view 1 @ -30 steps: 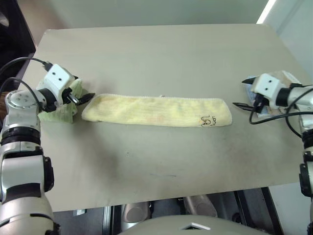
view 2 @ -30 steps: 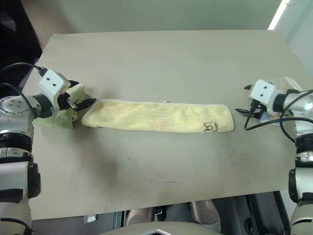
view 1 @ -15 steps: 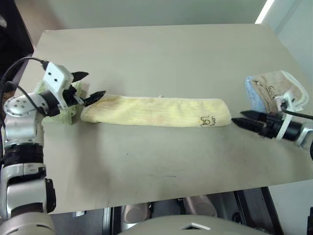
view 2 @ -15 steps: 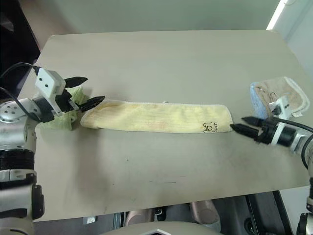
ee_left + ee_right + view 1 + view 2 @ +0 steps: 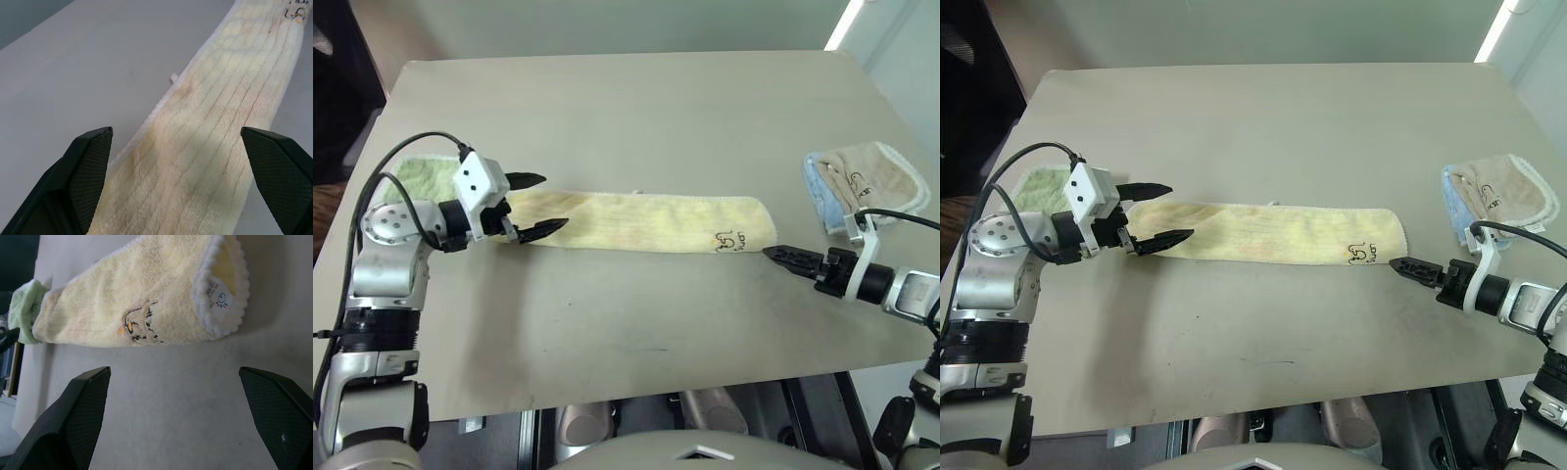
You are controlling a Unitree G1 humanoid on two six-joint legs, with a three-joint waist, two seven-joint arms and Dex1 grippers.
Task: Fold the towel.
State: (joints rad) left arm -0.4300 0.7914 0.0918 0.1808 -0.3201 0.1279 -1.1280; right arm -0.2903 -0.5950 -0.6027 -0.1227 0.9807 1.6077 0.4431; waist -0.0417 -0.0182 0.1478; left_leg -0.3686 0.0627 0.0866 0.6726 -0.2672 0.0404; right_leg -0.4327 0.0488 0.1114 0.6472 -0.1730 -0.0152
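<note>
The towel's white-hemmed end (image 5: 770,233) (image 5: 219,293) stands open around its label while the rest lies flat, so next my right gripper will grab that hem to fold the towel.
The towel (image 5: 646,220) is pale yellow and lies on the table (image 5: 636,108) folded into a long strip running left to right. A small dark embroidered mark (image 5: 729,238) sits near its right end. My left gripper (image 5: 551,203) hovers open over the towel's left end, and in the left wrist view the ribbed cloth (image 5: 210,127) runs between its two fingers. My right gripper (image 5: 781,256) is low and points at the towel's front right corner, just off the cloth. In the right wrist view its fingers (image 5: 83,401) stand wide apart, with nothing between them.
A green towel (image 5: 416,171) lies flat near the table's left edge, behind my left arm. A beige towel with a dark logo (image 5: 867,176) rests on a blue cloth at the right edge. Bare tabletop runs in front of and behind the yellow strip.
My left gripper has swung right, off the green towel and over the yellow towel's left end. My right gripper has dropped, rolled over and drawn back to the towel's right end.
</note>
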